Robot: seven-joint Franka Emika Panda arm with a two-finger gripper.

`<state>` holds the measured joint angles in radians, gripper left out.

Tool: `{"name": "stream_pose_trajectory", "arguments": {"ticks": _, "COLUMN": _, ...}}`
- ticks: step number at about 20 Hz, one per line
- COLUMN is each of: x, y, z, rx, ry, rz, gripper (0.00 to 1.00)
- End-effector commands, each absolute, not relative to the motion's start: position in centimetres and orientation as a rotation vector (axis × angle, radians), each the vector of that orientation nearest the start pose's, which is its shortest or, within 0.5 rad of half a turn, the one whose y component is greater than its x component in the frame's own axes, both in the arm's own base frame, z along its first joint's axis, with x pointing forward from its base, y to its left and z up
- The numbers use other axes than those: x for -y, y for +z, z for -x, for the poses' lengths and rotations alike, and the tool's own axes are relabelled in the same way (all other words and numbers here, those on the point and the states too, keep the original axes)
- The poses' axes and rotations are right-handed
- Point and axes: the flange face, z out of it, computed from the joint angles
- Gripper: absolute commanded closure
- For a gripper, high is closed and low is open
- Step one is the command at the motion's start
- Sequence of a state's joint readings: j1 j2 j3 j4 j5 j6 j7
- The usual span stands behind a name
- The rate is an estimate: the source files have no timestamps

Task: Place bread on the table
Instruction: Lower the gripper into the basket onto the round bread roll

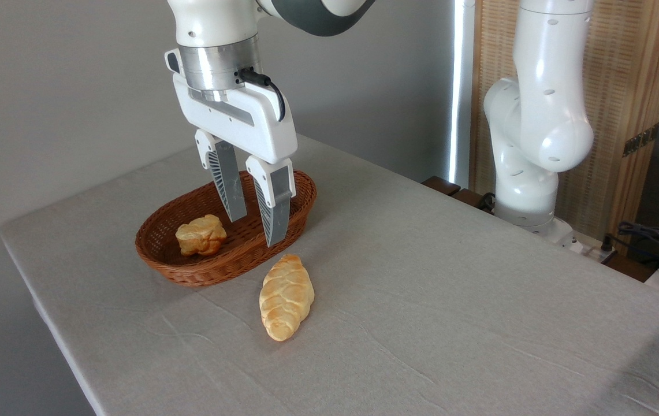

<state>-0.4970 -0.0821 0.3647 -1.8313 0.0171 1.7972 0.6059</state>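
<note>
The small golden-brown bun needs to go on the cloth-covered table. My gripper should grab the bun next by its lumpy middle.
The bread, a small lumpy golden-brown bun, lies in the left part of the brown wicker basket. My gripper hangs open above the basket's right half, to the right of the bun and apart from it, with nothing between its grey fingers. The grey-beige cloth-covered table carries the basket near its far left corner.
A longer pale braided loaf lies on the cloth just in front of the basket. The arm's white base stands past the table's far right edge, with cables beside it. The table's left edge runs close to the basket.
</note>
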Motion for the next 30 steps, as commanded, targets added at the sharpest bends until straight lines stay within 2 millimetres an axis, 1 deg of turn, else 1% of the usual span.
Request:
{"name": "stream_pose_trajectory", "arguments": {"ticks": 1, "x": 6.2, "y": 56.7, "z": -54.1, "rx": -1.152, "ry": -0.080, "rz": 2.921, "gripper": 0.00}}
{"name": "stream_pose_trajectory", "arguments": {"ticks": 9, "x": 6.8, "y": 56.6, "z": -54.2, "rx": -1.158, "ry": -0.098, "rz": 2.944, "gripper": 0.00}}
{"name": "stream_pose_trajectory", "arguments": {"ticks": 11, "x": 7.9, "y": 55.7, "z": -54.7, "rx": -1.174, "ry": -0.098, "rz": 2.951, "gripper": 0.00}}
{"name": "stream_pose_trajectory", "arguments": {"ticks": 13, "x": 8.9, "y": 55.6, "z": -55.2, "rx": -1.188, "ry": -0.149, "rz": 2.933, "gripper": 0.00}}
{"name": "stream_pose_trajectory", "arguments": {"ticks": 14, "x": 9.7, "y": 54.9, "z": -55.4, "rx": -1.204, "ry": -0.141, "rz": 2.926, "gripper": 0.00}}
{"name": "stream_pose_trajectory", "arguments": {"ticks": 15, "x": 10.4, "y": 54.7, "z": -55.4, "rx": -1.219, "ry": -0.135, "rz": 2.920, "gripper": 0.00}}
{"name": "stream_pose_trajectory", "arguments": {"ticks": 16, "x": 11.5, "y": 54.4, "z": -55.3, "rx": -1.244, "ry": -0.126, "rz": 2.911, "gripper": 0.00}}
{"name": "stream_pose_trajectory", "arguments": {"ticks": 17, "x": 13.0, "y": 53.7, "z": -55.2, "rx": -1.279, "ry": -0.108, "rz": 2.900, "gripper": 0.00}}
{"name": "stream_pose_trajectory", "arguments": {"ticks": 19, "x": 16.2, "y": 53.1, "z": -54.6, "rx": -1.354, "ry": -0.102, "rz": 2.877, "gripper": 0.00}}
{"name": "stream_pose_trajectory", "arguments": {"ticks": 21, "x": 18.8, "y": 52.7, "z": -53.9, "rx": -1.412, "ry": -0.092, "rz": 2.868, "gripper": 0.00}}
{"name": "stream_pose_trajectory", "arguments": {"ticks": 22, "x": 20.2, "y": 52.2, "z": -53.6, "rx": -1.429, "ry": -0.093, "rz": 2.892, "gripper": 0.00}}
{"name": "stream_pose_trajectory", "arguments": {"ticks": 24, "x": 21.9, "y": 51.8, "z": -53.6, "rx": -1.434, "ry": -0.134, "rz": 2.943, "gripper": 0.00}}
{"name": "stream_pose_trajectory", "arguments": {"ticks": 25, "x": 23.1, "y": 51.4, "z": -53.4, "rx": -1.458, "ry": -0.143, "rz": 2.938, "gripper": 0.00}}
{"name": "stream_pose_trajectory", "arguments": {"ticks": 27, "x": 24.9, "y": 50.1, "z": -53.7, "rx": -1.487, "ry": -0.169, "rz": 2.916, "gripper": 0.00}}
{"name": "stream_pose_trajectory", "arguments": {"ticks": 30, "x": 26.8, "y": 48.0, "z": -54.1, "rx": -1.518, "ry": -0.177, "rz": 2.887, "gripper": 0.00}}
